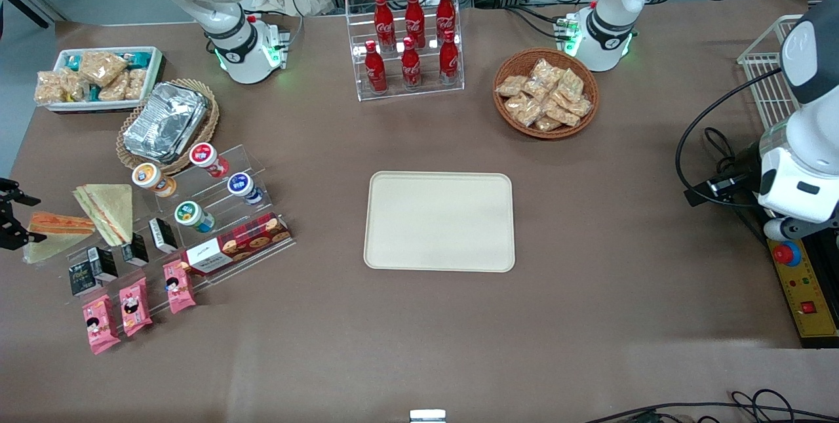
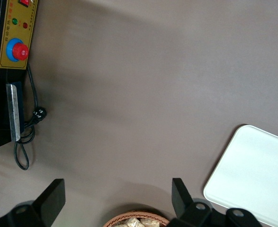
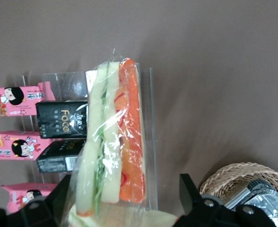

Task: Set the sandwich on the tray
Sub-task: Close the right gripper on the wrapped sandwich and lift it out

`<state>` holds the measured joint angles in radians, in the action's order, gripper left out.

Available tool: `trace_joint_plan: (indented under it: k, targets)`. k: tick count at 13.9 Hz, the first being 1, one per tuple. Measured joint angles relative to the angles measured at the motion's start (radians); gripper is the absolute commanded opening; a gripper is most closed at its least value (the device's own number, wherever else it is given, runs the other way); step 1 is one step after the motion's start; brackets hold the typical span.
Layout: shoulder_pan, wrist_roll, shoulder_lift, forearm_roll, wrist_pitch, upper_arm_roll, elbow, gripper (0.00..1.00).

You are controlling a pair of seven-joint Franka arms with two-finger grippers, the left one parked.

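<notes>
I need to grab the sandwich [image 1: 60, 223] next with my right gripper, across its flat outer sides. The sandwich is a wedge, and its slanting edges meet in a point.
The sandwich [image 1: 60, 223], a clear-wrapped wedge with a broad orange filling band, lies on the acrylic snack stand at the working arm's end. My right gripper [image 1: 25, 218] is at the table's edge there, open, with one finger on each side of the sandwich. In the right wrist view the sandwich [image 3: 115, 142] stands between the black fingers [image 3: 188, 196], with a gap on the orange side; the gripper [image 3: 124, 203] straddles its base. The cream-beige tray [image 1: 439, 221] lies empty mid-table and its corner shows in the left wrist view [image 2: 252, 175].
A pale sandwich with a thin reddish line [image 1: 105, 210] lies beside the orange one. The acrylic stand [image 1: 216, 213] holds yogurt cups, black boxes and pink packets [image 1: 134, 305]. A foil container in a wicker basket [image 1: 167, 122], a white snack tray [image 1: 98, 77], a cola rack [image 1: 409, 42] and a snack basket [image 1: 545, 92] stand farther back.
</notes>
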<state>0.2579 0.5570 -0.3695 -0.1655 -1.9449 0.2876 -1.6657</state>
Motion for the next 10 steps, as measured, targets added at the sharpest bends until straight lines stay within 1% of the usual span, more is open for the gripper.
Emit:
trace_joint_plan:
  k: [3, 4, 5, 6, 7, 9, 10]
  targets:
    - [0.0, 0.0, -0.013, 0.0, -0.008, 0.0, -0.005, 0.96]
    - [0.0, 0.0, -0.017, -0.001, -0.009, -0.001, -0.005, 0.91]
    - [0.0, 0.0, -0.02, -0.001, -0.011, -0.001, -0.005, 0.75]
    - [0.0, -0.001, -0.022, -0.001, -0.012, -0.001, -0.005, 0.67]
    - [0.0, -0.001, -0.023, -0.001, -0.014, -0.001, -0.005, 0.57]
    - [0.0, -0.004, -0.023, -0.002, -0.016, -0.001, -0.005, 0.48]
    - [0.0, -0.005, -0.023, -0.002, -0.018, -0.001, -0.005, 0.48]
